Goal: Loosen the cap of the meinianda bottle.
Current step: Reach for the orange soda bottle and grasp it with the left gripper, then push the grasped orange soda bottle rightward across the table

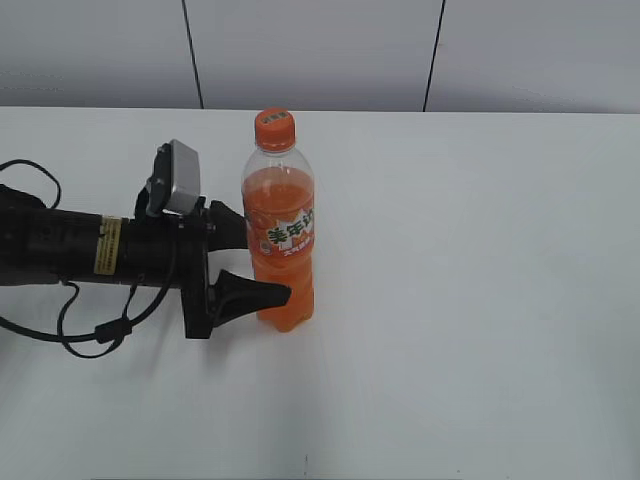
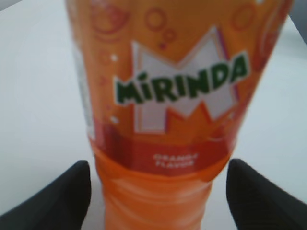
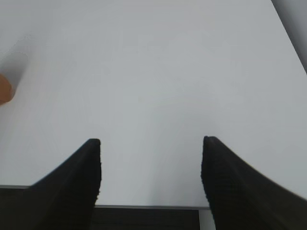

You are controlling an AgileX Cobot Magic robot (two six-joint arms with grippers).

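I need to hold the bottle steady while the cap loosens, so I should next grab the bottle by its lower body with my left gripper.
The meinianda bottle stands upright on the white table, filled with orange drink, with its orange cap on top. My left gripper reaches in from the left, lying level. It is open, with one finger on each side of the bottle's lower body. In the left wrist view the bottle fills the frame, and a small gap shows between each finger of the left gripper and the bottle. My right gripper is open and empty over bare table; it is out of the exterior view.
The white table spreads to the right of the bottle. A grey panelled wall runs behind it. An orange sliver shows at the left edge of the right wrist view. The table's near edge lies under the right fingers.
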